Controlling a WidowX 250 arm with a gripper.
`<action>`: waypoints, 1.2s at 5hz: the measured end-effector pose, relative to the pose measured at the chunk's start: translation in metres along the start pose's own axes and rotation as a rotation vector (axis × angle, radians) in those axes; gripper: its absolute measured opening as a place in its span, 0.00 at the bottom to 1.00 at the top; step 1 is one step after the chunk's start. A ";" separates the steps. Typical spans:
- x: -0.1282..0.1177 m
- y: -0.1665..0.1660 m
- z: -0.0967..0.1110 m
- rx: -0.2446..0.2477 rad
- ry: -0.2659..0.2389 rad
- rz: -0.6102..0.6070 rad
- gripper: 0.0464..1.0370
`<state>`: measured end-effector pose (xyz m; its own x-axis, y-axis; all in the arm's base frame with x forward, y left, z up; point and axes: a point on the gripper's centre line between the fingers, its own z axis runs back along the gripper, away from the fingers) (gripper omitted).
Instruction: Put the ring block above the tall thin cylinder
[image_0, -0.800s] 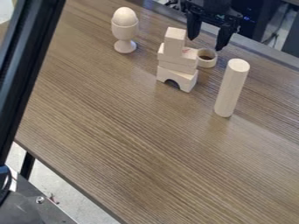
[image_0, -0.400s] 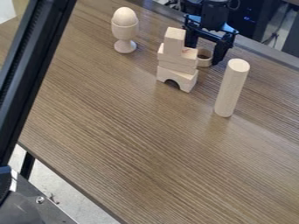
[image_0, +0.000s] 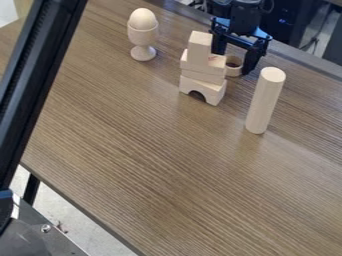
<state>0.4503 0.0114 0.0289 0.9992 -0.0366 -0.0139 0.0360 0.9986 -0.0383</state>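
My gripper is to take hold of the ring block next by its round outer side, so it can set the ring block above the tall thin cylinder.
My black gripper is low over the table at the upper right, open, with its fingers on either side of the ring block. The wooden ring block lies on the table between them, behind the block stack and partly covered by it and the gripper. Nearer the camera and to the right, the tall thin cylinder stands upright, with its top bare.
Directly left of the gripper rises a stack of wooden blocks with an arch block at its base. A wooden cup with an egg stands farther left on the table. A black frame bar crosses the left side.
The gripper has come down around the ring block since the earliest frame. Between the last two frames it looks still. The blocks and the cylinder have not moved.
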 end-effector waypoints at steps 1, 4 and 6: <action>0.002 0.000 -0.002 -0.003 -0.013 0.001 0.73; 0.002 -0.007 0.005 -0.034 -0.031 -0.022 0.73; 0.006 -0.024 0.060 -0.051 -0.163 -0.045 0.73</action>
<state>0.4566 -0.0102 0.0894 0.9860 -0.0702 0.1513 0.0840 0.9927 -0.0863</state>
